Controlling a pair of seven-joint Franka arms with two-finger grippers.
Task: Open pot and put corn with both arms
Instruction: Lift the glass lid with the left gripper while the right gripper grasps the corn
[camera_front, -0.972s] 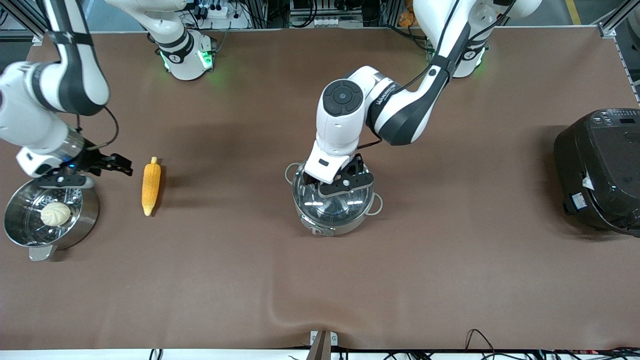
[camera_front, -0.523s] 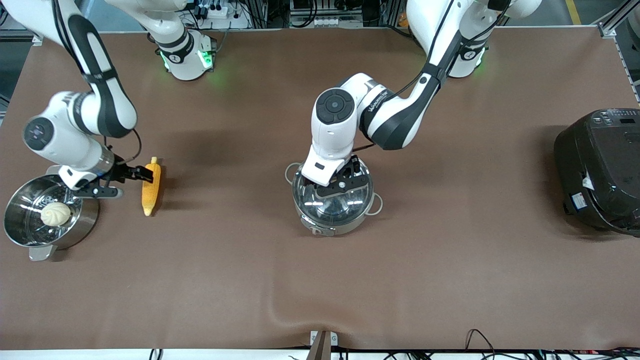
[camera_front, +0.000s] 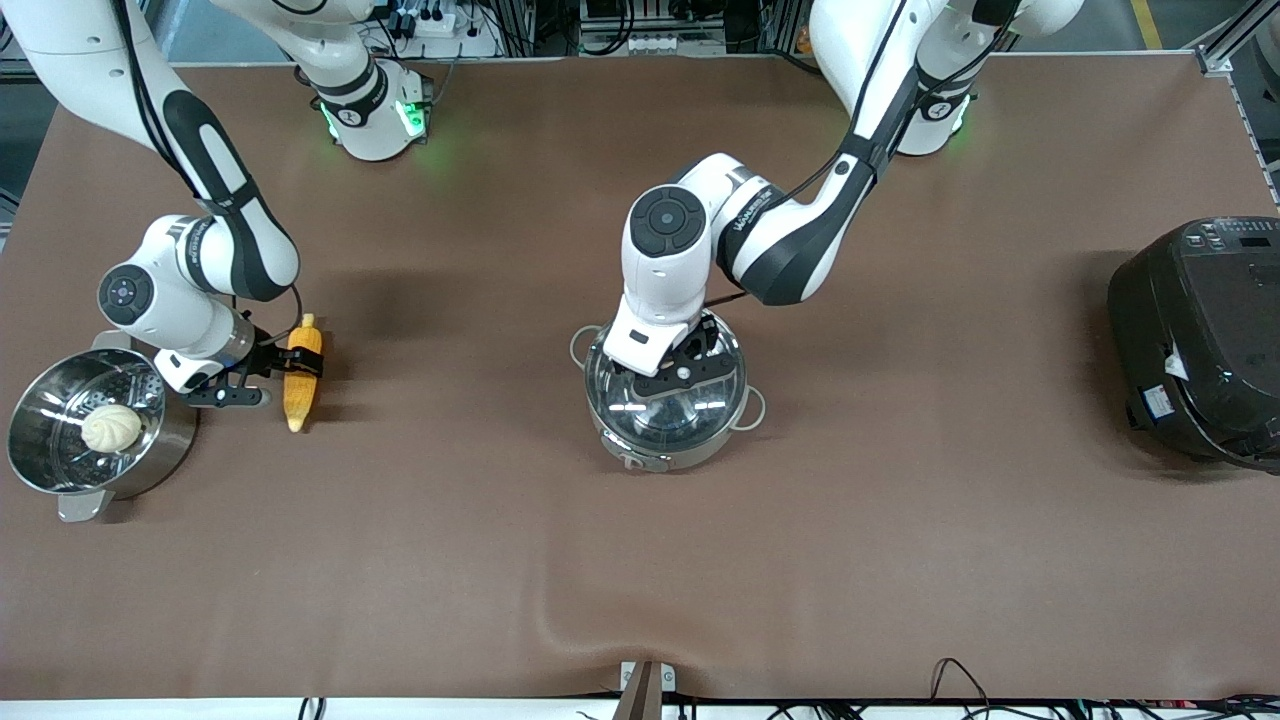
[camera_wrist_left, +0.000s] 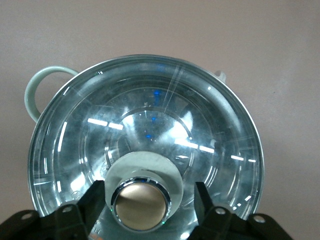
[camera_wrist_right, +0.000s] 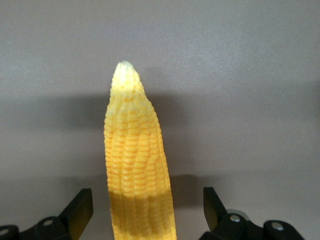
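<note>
My right gripper closes on the yellow corn next, since its fingers stand on either side of the corn in the right wrist view.
The shiny steel pot (camera_front: 640, 455) stands mid-table with its glass lid (camera_front: 690, 415) on. My left gripper (camera_front: 683, 368) is down on the lid, open. In the left wrist view its fingers (camera_wrist_left: 95, 200) stand on either side of the copper-coloured knob (camera_wrist_left: 142, 204) with small gaps, and my left gripper (camera_wrist_left: 148, 201) is centred on it. The yellow-orange corn (camera_front: 301, 385) lies on the table toward the right arm's end. My right gripper (camera_front: 303, 362) is low over it, open. In the right wrist view the corn (camera_wrist_right: 135, 155) lies between the spread fingers (camera_wrist_right: 82, 207) of my right gripper (camera_wrist_right: 148, 210).
A deeper steel steamer pot (camera_front: 40, 480) with a white bun (camera_front: 110, 427) stands beside the corn, at the right arm's end. A big black cooker (camera_front: 1200, 340) stands at the left arm's end. The brown cloth has a ridge near the front edge (camera_front: 560, 610).
My right gripper has moved from over the steamer pot to the corn and come down so its fingers straddle the cob. My left gripper has settled slightly on the lid knob.
</note>
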